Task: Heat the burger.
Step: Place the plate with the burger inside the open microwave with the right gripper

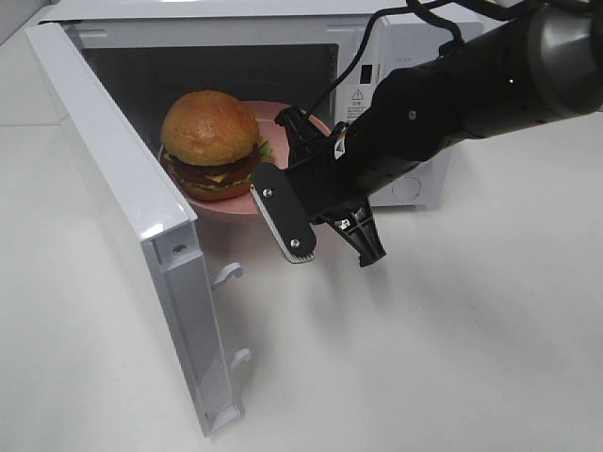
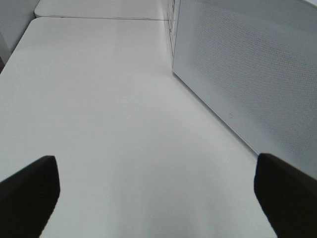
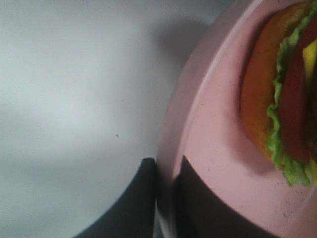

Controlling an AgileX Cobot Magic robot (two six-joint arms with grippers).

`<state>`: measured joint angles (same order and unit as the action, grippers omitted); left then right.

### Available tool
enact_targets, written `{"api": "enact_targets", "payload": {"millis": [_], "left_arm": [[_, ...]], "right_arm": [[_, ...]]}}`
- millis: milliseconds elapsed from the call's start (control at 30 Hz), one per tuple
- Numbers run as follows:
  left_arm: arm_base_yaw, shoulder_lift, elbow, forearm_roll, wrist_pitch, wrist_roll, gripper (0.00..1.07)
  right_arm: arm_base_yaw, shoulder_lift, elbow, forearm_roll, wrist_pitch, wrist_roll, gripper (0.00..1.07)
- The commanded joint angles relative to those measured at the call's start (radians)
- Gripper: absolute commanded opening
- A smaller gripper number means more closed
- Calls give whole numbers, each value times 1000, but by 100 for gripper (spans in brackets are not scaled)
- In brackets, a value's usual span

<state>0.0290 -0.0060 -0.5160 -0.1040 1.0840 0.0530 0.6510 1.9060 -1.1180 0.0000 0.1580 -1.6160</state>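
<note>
The plate's front edge (image 1: 226,207) juts out of the microwave opening (image 1: 127,108), so my right gripper should keep hold of the pink plate and move it about 5 cm farther into the microwave first, then let go once it sits inside on the microwave's bottom.
The burger (image 1: 209,132), with a golden-brown bun, dark patty, cheese and lettuce, sits on a pink plate (image 1: 226,202) in the mouth of the open microwave (image 1: 405,56). My right gripper (image 1: 300,127) reaches in from the right and is shut on the plate's right rim. The right wrist view shows its fingers (image 3: 143,198) either side of the plate's rim (image 3: 213,139), with the burger (image 3: 287,99) close by. I cannot tell whether the plate rests on the oven floor. My left gripper (image 2: 158,198) is open over bare table and does not show in the exterior high view.
The microwave door (image 1: 141,207) stands wide open to the left, its latch hooks (image 1: 229,273) pointing right. The white table (image 1: 452,339) spreads in front. The perforated grey front of the open microwave door (image 2: 247,74) rises beside the left gripper.
</note>
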Motion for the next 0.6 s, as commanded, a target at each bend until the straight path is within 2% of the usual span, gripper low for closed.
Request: {"api": "enact_targets", "payload": {"millis": [33,400,600], "left_arm": [[4,-4,0,-9,-15,-5,100],[4,-4,0,-9,-15,-5,100],[4,-4,0,-9,-15,-5,100]], "right_arm": [[2,1,-37,17,-61,9,5],[1,74,-138,13,-33,29,6],[-1,129,-228,-20,-7,80,6]]}}
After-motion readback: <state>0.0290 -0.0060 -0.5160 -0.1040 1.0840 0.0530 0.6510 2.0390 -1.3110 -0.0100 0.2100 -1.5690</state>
